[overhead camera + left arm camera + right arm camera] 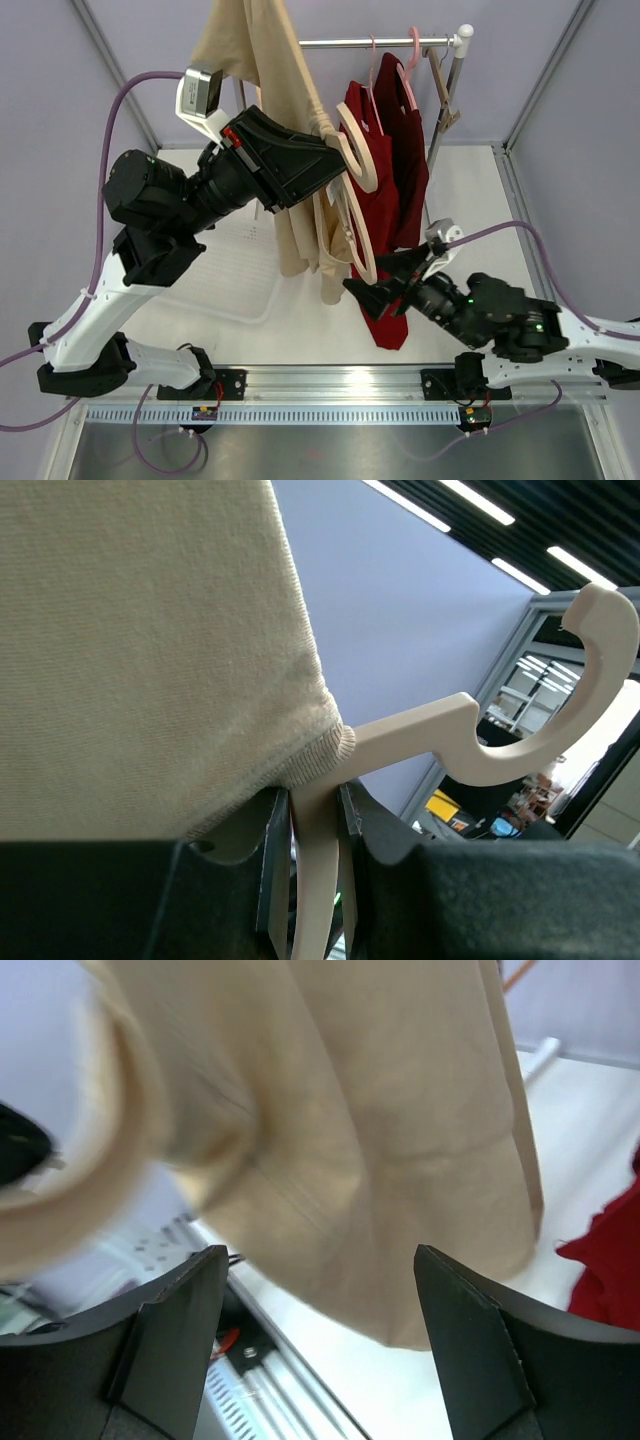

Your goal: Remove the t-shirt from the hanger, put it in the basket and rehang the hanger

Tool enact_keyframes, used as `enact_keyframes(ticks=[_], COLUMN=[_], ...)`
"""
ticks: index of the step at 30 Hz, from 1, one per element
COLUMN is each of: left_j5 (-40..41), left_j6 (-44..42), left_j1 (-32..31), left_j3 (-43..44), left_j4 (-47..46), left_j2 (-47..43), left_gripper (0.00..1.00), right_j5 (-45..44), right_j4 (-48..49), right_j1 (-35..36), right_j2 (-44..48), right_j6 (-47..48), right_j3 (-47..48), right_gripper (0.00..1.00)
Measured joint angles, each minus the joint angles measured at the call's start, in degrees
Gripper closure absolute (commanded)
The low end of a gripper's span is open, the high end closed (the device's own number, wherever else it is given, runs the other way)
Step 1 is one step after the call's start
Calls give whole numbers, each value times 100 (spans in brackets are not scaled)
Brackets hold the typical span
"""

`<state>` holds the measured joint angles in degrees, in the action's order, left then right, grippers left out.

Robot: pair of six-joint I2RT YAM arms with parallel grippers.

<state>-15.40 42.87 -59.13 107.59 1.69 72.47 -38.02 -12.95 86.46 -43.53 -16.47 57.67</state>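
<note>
The t-shirt will slide off the covered end if the robot's right gripper next grabs the hanger's bare curved end (367,264), clear of the cloth (298,232).
A beige t-shirt (262,60) hangs on a pale wooden hanger (358,160) held up off the rail. My left gripper (335,165) is shut on the hanger's neck just below the hook; in the left wrist view the fingers (270,870) clamp the hanger stem (318,880) under the shirt collar (150,650). My right gripper (365,290) is open and empty, close under the shirt's lower part. In the right wrist view the beige cloth (380,1140) hangs just beyond its spread fingers (170,1350).
A dark red garment (395,190) hangs on a pink hanger (410,70) from the metal rail (380,42) at the back. A white tray (225,275) lies on the table at left. The rail's post (452,95) stands at right.
</note>
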Motion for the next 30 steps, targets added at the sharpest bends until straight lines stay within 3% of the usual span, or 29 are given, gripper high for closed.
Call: enact_keyframes(ticks=[7, 12, 17, 21, 26, 30], left_j5=[249, 498, 796, 970, 1115, 1137], left_j6=[-461, -599, -645, -664, -691, -697], left_j1=[-2, -2, -2, -2, -4, -4], left_j3=[-457, -586, -586, -586, -586, -586], left_j4=[157, 210, 212, 273, 278, 271], left_j2=[-229, -203, -24, 79, 98, 149], left_gripper=[100, 100, 100, 100, 100, 100], right_j5=[699, 466, -173, -507, -826, -1176], right_j4=[-723, -999, -1279, -1515, -1766, -1775], right_j1=[2, 0, -4, -4, -4, -4], right_j2=[704, 527, -723, -1325, -1558, -1519], right_j6=[44, 459, 992, 1370, 1705, 1908], right_j3=[951, 1808, 2914, 2964, 2979, 3018], right_gripper=[14, 14, 28, 29, 48, 55])
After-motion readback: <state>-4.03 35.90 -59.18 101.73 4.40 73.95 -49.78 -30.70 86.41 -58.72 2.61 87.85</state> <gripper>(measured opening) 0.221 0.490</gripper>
